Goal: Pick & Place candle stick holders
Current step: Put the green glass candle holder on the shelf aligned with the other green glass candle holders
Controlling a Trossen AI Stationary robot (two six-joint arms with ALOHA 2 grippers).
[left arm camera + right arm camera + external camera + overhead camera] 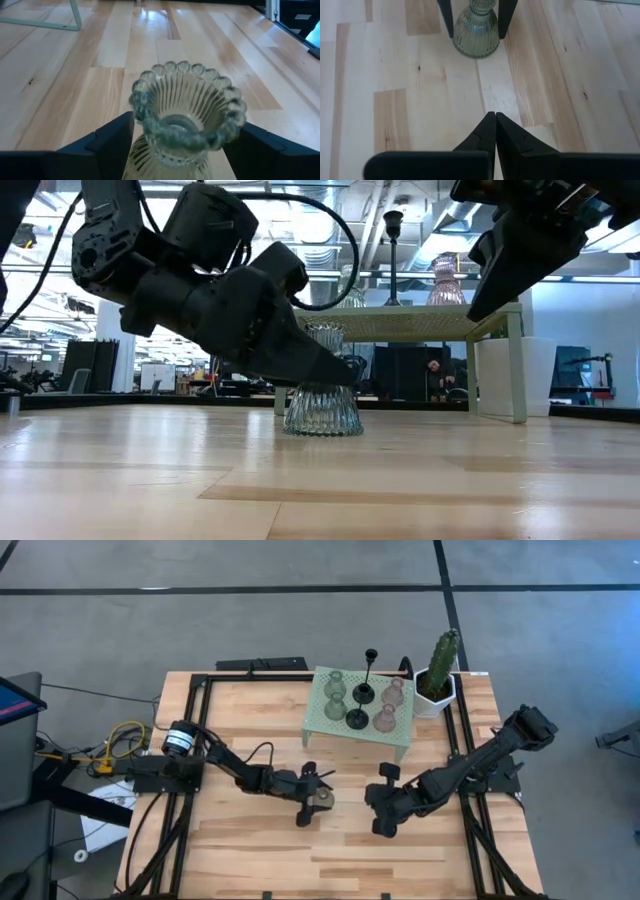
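Note:
My left gripper should put the green glass holder on the mesh stand, so it needs to grab the holder by its neck next.
A dull-green ribbed glass candle stick holder (pixel 322 798) stands upright on its flared base (pixel 322 415) on the bare table in front of the mint-green mesh stand (pixel 318 725). My left gripper (pixel 318 794) is open, and its two fingers stand on either side of the holder's neck (pixel 172 145), below the beaded rim (pixel 187 105). A gap shows at each finger in the right wrist view (pixel 477 10). My right gripper (pixel 370 797) is shut and empty, to the right of the holder and pointing at it.
The mesh stand carries two green (pixel 335 697), two pink (pixel 390 705) and two black holders (pixel 360 705). A white-potted cactus (pixel 437 675) stands to its right. Bare wood lies toward the near edge (pixel 330 860).

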